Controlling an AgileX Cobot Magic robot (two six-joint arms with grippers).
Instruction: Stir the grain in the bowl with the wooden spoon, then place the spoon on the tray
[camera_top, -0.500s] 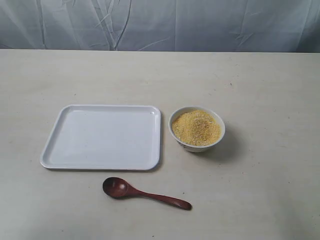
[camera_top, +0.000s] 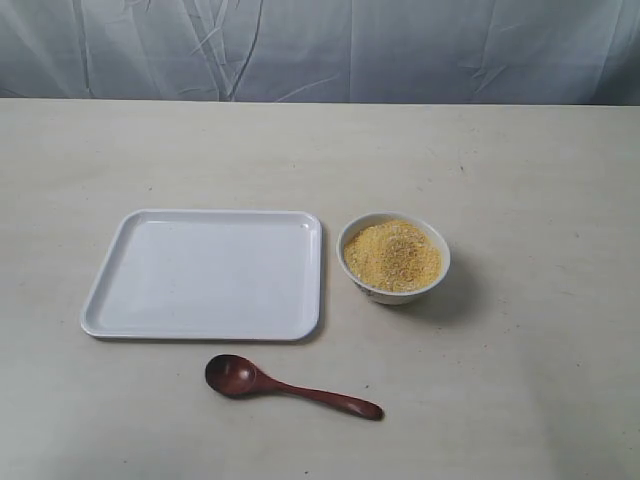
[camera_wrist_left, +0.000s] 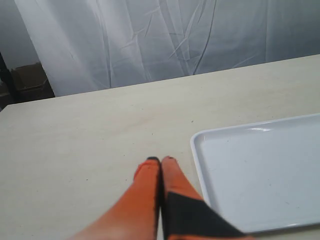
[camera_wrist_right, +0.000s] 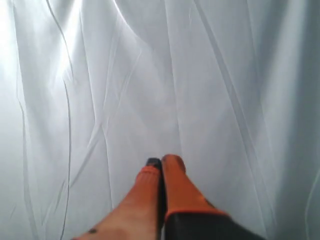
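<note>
My right gripper should grab the wooden spoon (camera_top: 285, 387) by its handle next. Then the spoon's round end stays free to stir the grain.
In the exterior view a white tray (camera_top: 205, 273) lies left of centre, and a small white bowl (camera_top: 394, 290) heaped with yellow grain (camera_top: 393, 255) stands just to its right. The dark wooden spoon (camera_top: 285, 387) lies on the table in front of both, its round end to the left. Neither arm shows in the exterior view. My left gripper (camera_wrist_left: 161, 160) is shut with nothing in it, held back out of the exterior view and pointing toward the bare table beside the tray (camera_wrist_left: 260, 175). My right gripper (camera_wrist_right: 162, 161) is shut and empty, facing only the white curtain.
A creased white curtain (camera_top: 320, 50) hangs behind the far edge of the beige table (camera_top: 520, 160). In the left wrist view dark objects (camera_wrist_left: 22, 80) stand past the table's edge, beside the curtain.
</note>
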